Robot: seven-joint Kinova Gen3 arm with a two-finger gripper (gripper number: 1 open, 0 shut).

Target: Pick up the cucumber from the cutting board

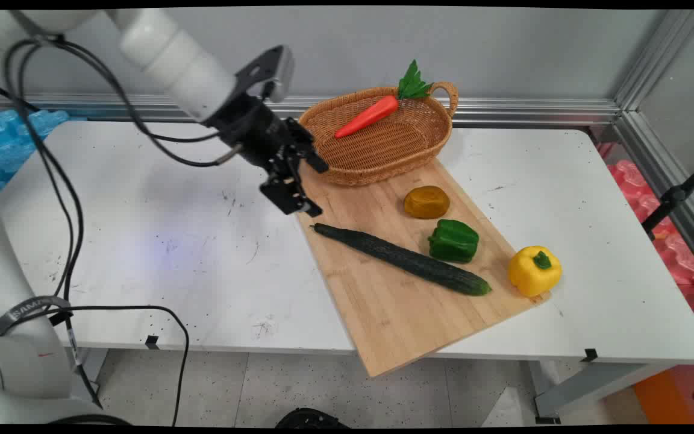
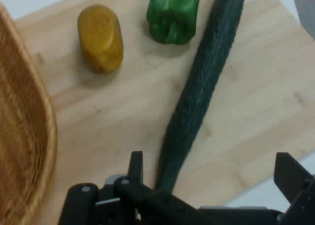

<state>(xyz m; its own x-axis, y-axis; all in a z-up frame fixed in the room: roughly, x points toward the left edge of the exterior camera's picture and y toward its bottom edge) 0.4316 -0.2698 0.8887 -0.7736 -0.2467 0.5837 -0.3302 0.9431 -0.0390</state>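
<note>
My gripper grabs the long dark green cucumber by its middle next, to lift the cucumber over to the wicker basket.
My gripper hangs open above the far left corner of a wooden cutting board, just in front of a wicker basket. It holds nothing. The tip of a long dark green cucumber lies right below it. In the hand view the cucumber runs up from between the two fingers of the gripper, across the board. A brown potato and a green pepper lie beyond it, and the basket's rim curves along the left.
On the board sit the potato and the green pepper. A yellow pepper sits at its right corner. An orange carrot lies in the basket. The board's near end overhangs the table's front edge.
</note>
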